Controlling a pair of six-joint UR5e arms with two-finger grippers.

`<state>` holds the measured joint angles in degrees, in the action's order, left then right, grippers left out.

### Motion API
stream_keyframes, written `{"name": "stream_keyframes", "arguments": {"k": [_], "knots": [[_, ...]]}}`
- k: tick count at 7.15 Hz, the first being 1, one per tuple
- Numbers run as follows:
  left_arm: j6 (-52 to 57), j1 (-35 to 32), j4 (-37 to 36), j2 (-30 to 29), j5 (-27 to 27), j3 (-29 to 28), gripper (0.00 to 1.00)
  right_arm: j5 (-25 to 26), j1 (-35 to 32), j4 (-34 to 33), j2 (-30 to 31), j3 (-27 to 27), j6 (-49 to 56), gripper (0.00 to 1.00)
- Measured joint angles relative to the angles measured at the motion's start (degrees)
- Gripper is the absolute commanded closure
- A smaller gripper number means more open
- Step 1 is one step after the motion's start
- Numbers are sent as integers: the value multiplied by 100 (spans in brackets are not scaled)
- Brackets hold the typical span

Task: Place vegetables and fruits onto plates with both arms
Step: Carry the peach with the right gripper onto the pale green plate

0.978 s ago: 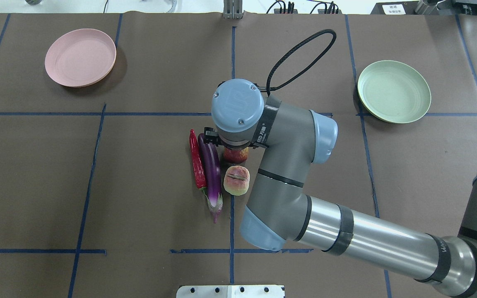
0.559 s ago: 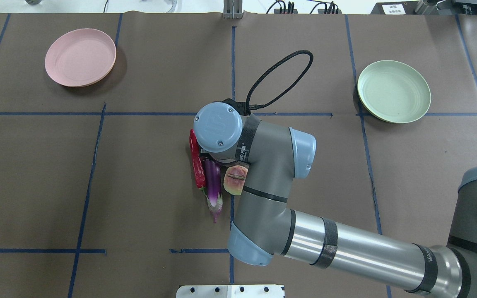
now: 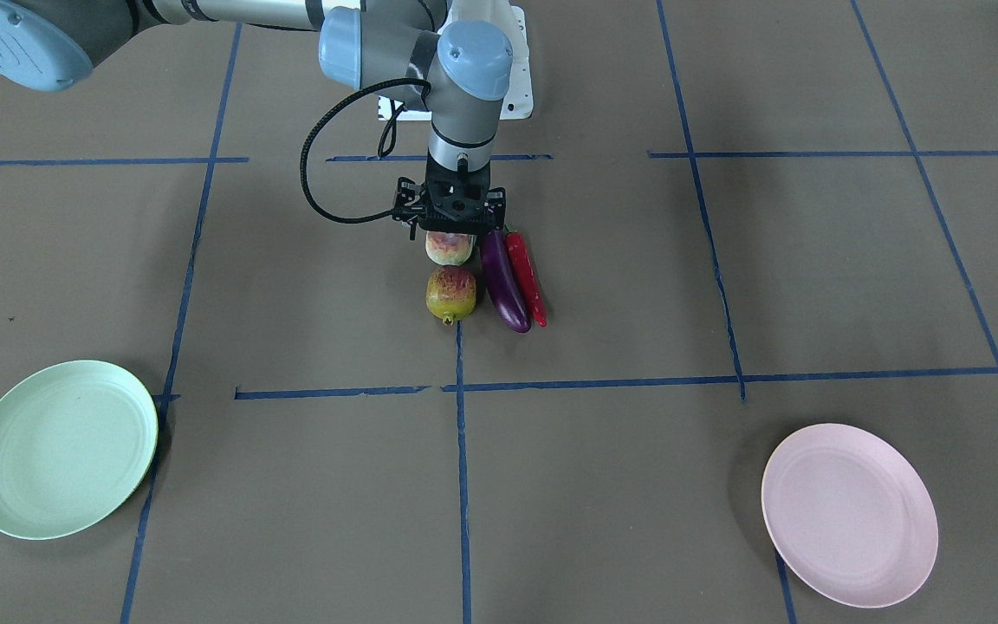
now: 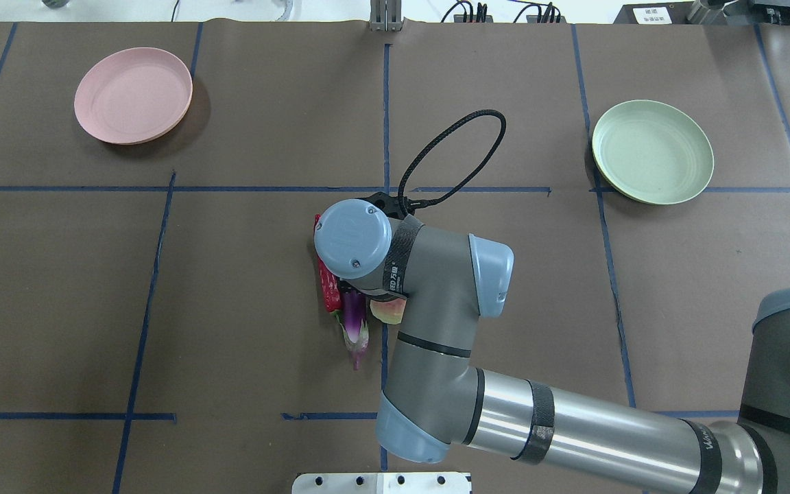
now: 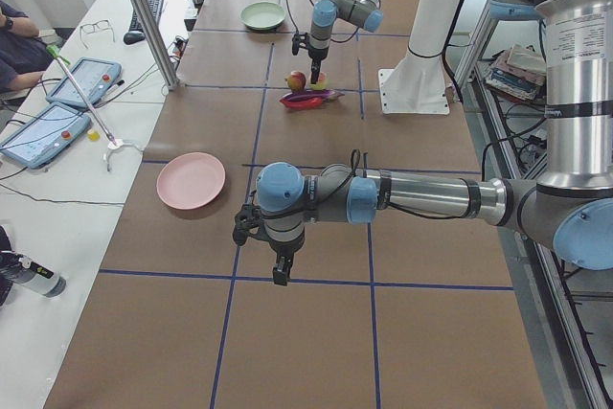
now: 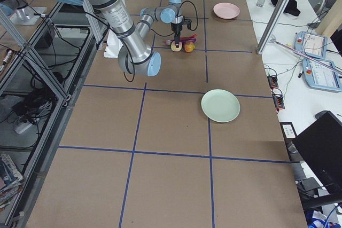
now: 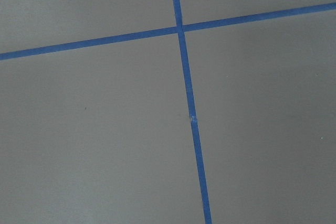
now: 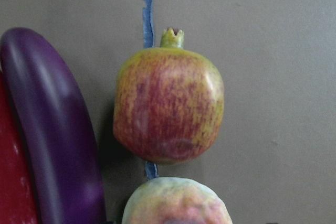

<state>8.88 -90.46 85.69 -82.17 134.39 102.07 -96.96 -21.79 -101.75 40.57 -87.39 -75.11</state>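
My right gripper will put the pale pink-cream peach onto a plate (image 3: 62,449) next, so it will grab the peach around its rounded body (image 3: 449,250).
The peach (image 3: 449,251), pomegranate (image 3: 451,295), purple eggplant (image 3: 504,282) and red chili (image 3: 527,276) lie close together mid-table. My right gripper (image 3: 451,230) hangs open right over the peach, jaws either side of its top. In the right wrist view the pomegranate (image 8: 168,106) fills the middle, the eggplant (image 8: 52,129) is left and the peach (image 8: 176,203) is at the bottom edge. From overhead the wrist hides the pomegranate. The mint plate (image 4: 652,151) and pink plate (image 4: 133,95) hold nothing. My left gripper (image 5: 279,273) hovers over bare table; I cannot tell its state.
Blue tape lines (image 7: 189,114) cross the brown table cover. The right arm's black cable loop (image 4: 453,154) arches beyond the wrist. The white base block (image 4: 381,482) sits at the near edge. Tablets and an operator are beside the table in the exterior left view.
My right arm has moved back toward the robot, from over the pomegranate to over the peach. It now hides more of the fruits from overhead. The objects have not moved.
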Motion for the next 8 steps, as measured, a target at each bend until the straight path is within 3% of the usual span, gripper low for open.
{"name": "stream_keyframes", "arguments": {"k": [1, 5, 8], "knots": [[0, 1, -2, 1, 0, 4, 0, -17, 8, 11, -23, 64, -19, 96], [0, 2, -9, 13, 6, 60, 0, -452, -260, -222, -279, -215, -236, 99], [0, 2, -15, 24, 9, 67, 0, -1143, -1412, -787, 31, -810, 849, 99]]}}
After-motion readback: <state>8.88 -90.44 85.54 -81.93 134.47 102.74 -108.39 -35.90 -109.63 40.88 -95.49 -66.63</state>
